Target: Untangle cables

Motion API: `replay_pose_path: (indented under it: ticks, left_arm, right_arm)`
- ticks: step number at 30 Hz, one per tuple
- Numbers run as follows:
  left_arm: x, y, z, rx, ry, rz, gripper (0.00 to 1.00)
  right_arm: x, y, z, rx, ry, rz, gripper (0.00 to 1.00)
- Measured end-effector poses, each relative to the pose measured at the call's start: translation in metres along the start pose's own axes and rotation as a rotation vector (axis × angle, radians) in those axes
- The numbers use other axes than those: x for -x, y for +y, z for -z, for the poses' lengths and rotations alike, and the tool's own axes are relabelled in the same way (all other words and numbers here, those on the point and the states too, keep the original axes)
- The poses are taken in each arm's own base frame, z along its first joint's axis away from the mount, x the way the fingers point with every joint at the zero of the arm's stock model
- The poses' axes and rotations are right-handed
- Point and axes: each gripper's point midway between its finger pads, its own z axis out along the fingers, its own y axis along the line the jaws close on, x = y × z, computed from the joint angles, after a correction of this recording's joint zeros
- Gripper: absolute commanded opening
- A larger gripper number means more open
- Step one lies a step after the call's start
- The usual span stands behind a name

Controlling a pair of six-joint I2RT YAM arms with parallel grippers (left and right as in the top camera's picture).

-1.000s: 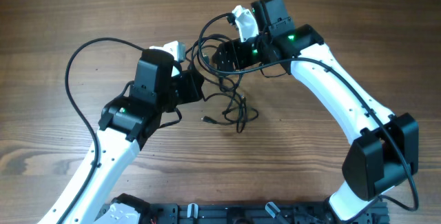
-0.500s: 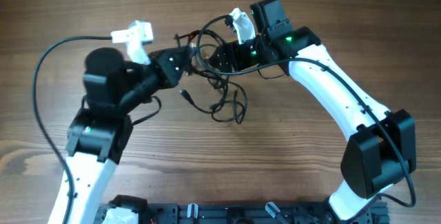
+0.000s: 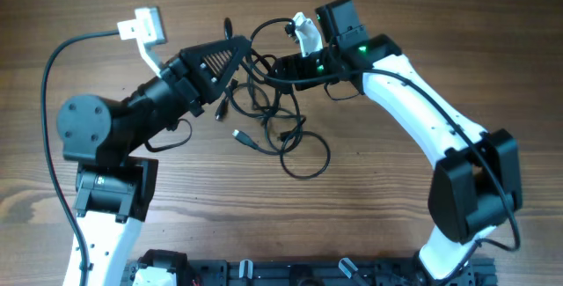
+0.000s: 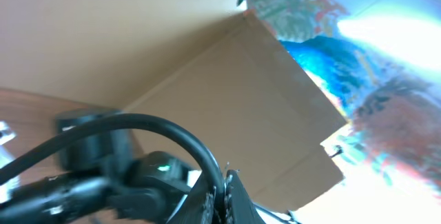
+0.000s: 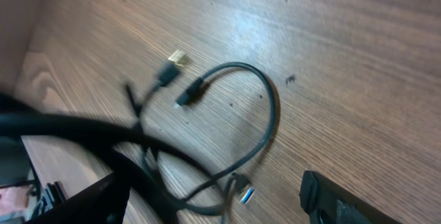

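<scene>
I next need to pick up a black cable's cord near the tangle's middle [image 3: 274, 62] [image 5: 233, 169] with my right gripper, while my left gripper keeps its hold, to pull the cables apart.
The cables [image 3: 303, 158] are thin black cords in a loose tangle on the wooden table between my two arms. A silvery plug [image 3: 239, 135] lies at the tangle's left side. My left gripper [image 3: 234, 48] is raised and tilted, shut on one black cable [image 4: 172, 131] that arcs up out of its closed tips [image 4: 224, 195]. My right gripper [image 3: 274, 64] stands open over the back of the tangle. In its wrist view its two fingers [image 5: 344, 203] are wide apart, with a curled cable [image 5: 269, 107] and a blue-tipped plug [image 5: 247, 195] on the table between them, apart from both.
A black rail [image 3: 290, 273] runs along the table's front edge. The left arm's thick black wire [image 3: 53, 101] loops out to the left. A cardboard box [image 4: 227, 93] and a bright poster [image 4: 372, 52] show behind in the left wrist view.
My left arm has swung up and to the left with the cable in its grip, and the tangle has spread out, its lower loop lying further right. The right arm has barely moved.
</scene>
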Motion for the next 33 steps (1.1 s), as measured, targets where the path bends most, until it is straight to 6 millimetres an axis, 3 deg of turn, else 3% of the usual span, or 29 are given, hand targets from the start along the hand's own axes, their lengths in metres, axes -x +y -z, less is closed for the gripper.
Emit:
replay_pose_path:
  ticks: [4,8,14,20,22,24,25,26,28,31,33]
  left_arm:
    - [0.021,0.005,0.012,0.018,-0.064,0.113,0.04]
    - [0.054,0.007,0.032,0.016,-0.176,0.265,0.04]
    - [0.086,0.007,0.057,-0.016,-0.300,0.477,0.04]
    - [0.109,0.016,0.077,-0.015,-0.416,0.582,0.04]
    - [0.097,0.034,0.074,0.068,-0.388,0.599,0.04]
    - [0.071,0.075,0.074,0.240,-0.356,0.719,0.04]
    - [0.047,0.106,0.078,0.363,-0.327,0.788,0.04]
    - [0.026,0.131,0.087,0.485,-0.321,0.866,0.04]
    - [-0.010,0.178,0.109,0.704,-0.326,0.973,0.04]
    - [-0.017,0.209,0.119,0.812,-0.338,0.992,0.04]
    - [-0.017,0.220,0.120,0.839,-0.343,0.997,0.04]
  right_arm:
    - [-0.004,-0.006,-0.009,0.001,0.017,-0.029,0.73]
    - [0.001,-0.014,-0.013,-0.036,-0.003,-0.076,0.68]
    - [-0.027,-0.066,-0.042,-0.217,0.072,-0.292,0.68]
    - [-0.025,-0.101,-0.028,-0.264,0.046,-0.395,0.75]
    - [-0.020,-0.093,-0.027,-0.165,0.053,-0.325,0.76]
    - [-0.022,-0.074,-0.028,-0.052,0.080,-0.253,0.76]
    - [-0.020,-0.059,-0.024,0.013,0.083,-0.206,0.76]
    - [-0.018,-0.050,-0.019,0.039,0.079,-0.185,0.77]
    - [-0.002,-0.020,0.014,0.091,0.017,-0.108,0.77]
    - [0.001,0.026,0.063,0.161,-0.028,0.016,0.78]
    - [-0.013,0.043,0.066,0.194,0.019,0.073,0.78]
